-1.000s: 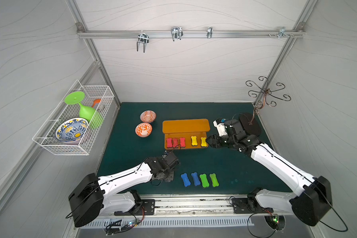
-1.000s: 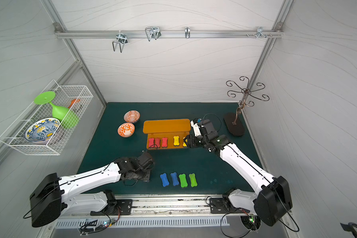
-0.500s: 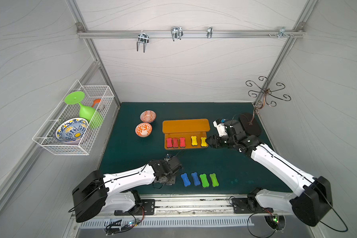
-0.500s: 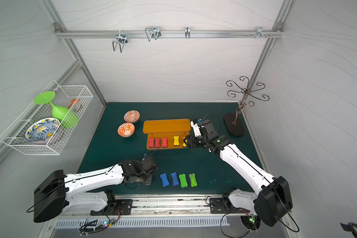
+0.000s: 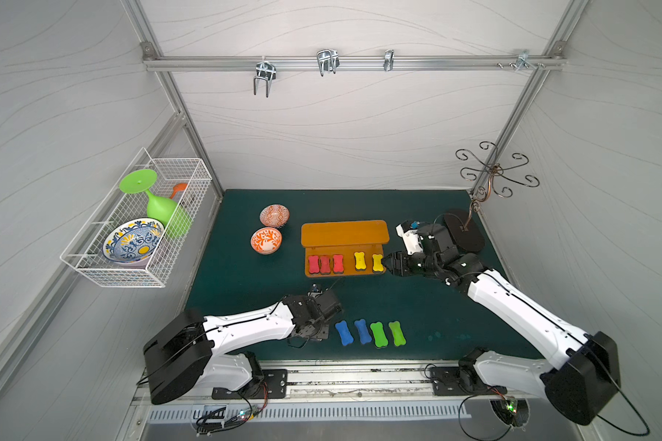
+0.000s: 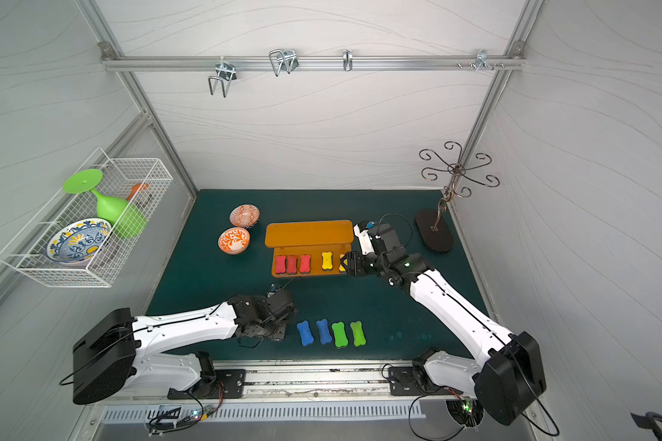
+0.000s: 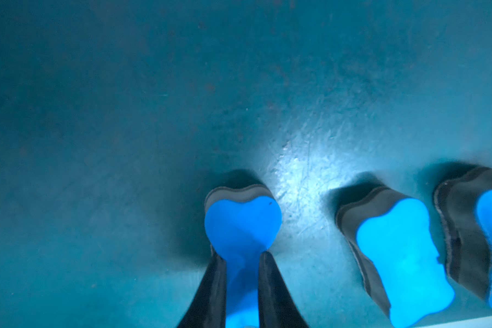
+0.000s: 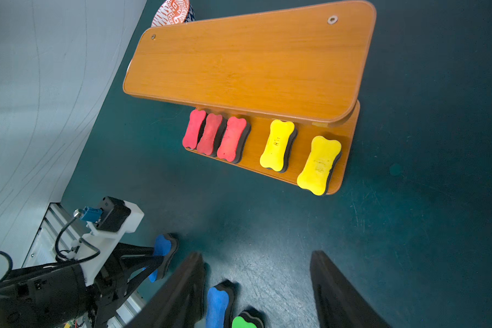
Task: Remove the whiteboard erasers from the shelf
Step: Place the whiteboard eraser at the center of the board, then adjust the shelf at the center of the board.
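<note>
The blue eraser's gray base (image 7: 238,193) meets its shadow on the mat beside the row, so my left gripper will let go.
The orange-brown shelf (image 5: 344,232) stands mid-mat. On its lower board lie three red erasers (image 5: 325,264) and two yellow erasers (image 5: 360,260). Near the front edge lies a row of two blue erasers (image 5: 344,333) and two green erasers (image 5: 378,334). My left gripper (image 7: 241,254) is shut on another blue eraser (image 7: 240,224), low over the mat just left of that row; the top views hide it under the wrist (image 5: 314,313). My right gripper (image 8: 256,255) is open and empty, at the shelf's right end beside the outer yellow eraser (image 8: 318,164).
Two orange patterned bowls (image 5: 275,215) (image 5: 266,240) sit left of the shelf. A white wire basket (image 5: 92,273) with a green glass and a bowl hangs on the left wall. A black-based metal scroll stand (image 5: 465,233) is behind the right arm.
My left arm has swung toward the front edge and lowered, carrying the blue eraser to the left end of the row. The right arm has hardly moved.
</note>
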{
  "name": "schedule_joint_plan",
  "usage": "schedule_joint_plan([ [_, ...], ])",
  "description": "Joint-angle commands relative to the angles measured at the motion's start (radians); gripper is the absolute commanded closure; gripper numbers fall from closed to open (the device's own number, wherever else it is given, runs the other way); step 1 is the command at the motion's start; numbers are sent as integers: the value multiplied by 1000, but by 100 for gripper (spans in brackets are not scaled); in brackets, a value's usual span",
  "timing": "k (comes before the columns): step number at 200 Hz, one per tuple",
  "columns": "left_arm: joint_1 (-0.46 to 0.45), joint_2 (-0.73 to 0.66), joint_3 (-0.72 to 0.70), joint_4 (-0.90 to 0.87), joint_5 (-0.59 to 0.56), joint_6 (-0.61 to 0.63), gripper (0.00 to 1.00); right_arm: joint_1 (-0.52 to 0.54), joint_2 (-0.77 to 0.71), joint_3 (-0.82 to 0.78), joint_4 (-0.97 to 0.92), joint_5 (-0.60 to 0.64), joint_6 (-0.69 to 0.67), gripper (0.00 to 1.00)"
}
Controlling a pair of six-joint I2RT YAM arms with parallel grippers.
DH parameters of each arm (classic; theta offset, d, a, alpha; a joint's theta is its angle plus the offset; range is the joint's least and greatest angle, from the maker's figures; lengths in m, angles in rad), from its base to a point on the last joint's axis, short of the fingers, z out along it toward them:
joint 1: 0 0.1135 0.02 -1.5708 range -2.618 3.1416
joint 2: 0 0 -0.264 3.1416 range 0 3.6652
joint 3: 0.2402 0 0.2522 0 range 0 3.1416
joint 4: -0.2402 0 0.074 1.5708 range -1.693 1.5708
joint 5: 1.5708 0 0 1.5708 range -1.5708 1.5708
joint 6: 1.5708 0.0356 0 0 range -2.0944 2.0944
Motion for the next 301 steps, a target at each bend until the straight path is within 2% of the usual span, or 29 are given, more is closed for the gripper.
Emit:
schedule_joint_plan([
  [1,-3,-16,10,27,-18,-1,73,8,-24,-9,24,11,-12,35],
  [54,-4,-126,-14,12,-46,4,28,44,-18,-8,29,60,-61,31],
  [68,-3,-173,-6,-20,-77,13,21,61,-23,-11,46,92,-75,29],
  [89,2,-248,36,-71,-127,34,16,83,-28,-4,67,161,-94,26],
  [101,35,-283,70,-84,-113,61,15,88,-30,2,85,199,-104,24],
  [118,131,-308,128,-94,-35,113,15,90,-22,14,114,251,-123,22],
  [144,340,-300,252,-101,146,223,16,75,41,74,124,288,-139,13],
  [171,586,-209,410,-126,321,334,16,52,145,192,87,328,-156,2],
  [188,704,-133,488,-131,416,376,16,8,193,227,103,273,-153,1],
  [204,788,-71,529,-113,491,389,16,-55,226,244,120,168,-125,1],
  [216,820,-31,549,-102,536,392,16,-91,252,260,113,97,-96,1],
  [240,825,63,585,-78,614,381,18,-171,304,272,106,-54,-15,1],
  [264,825,103,552,13,675,338,19,-226,340,264,100,-145,39,1],
  [301,825,139,539,68,688,319,21,-234,372,257,121,-232,64,12],
])
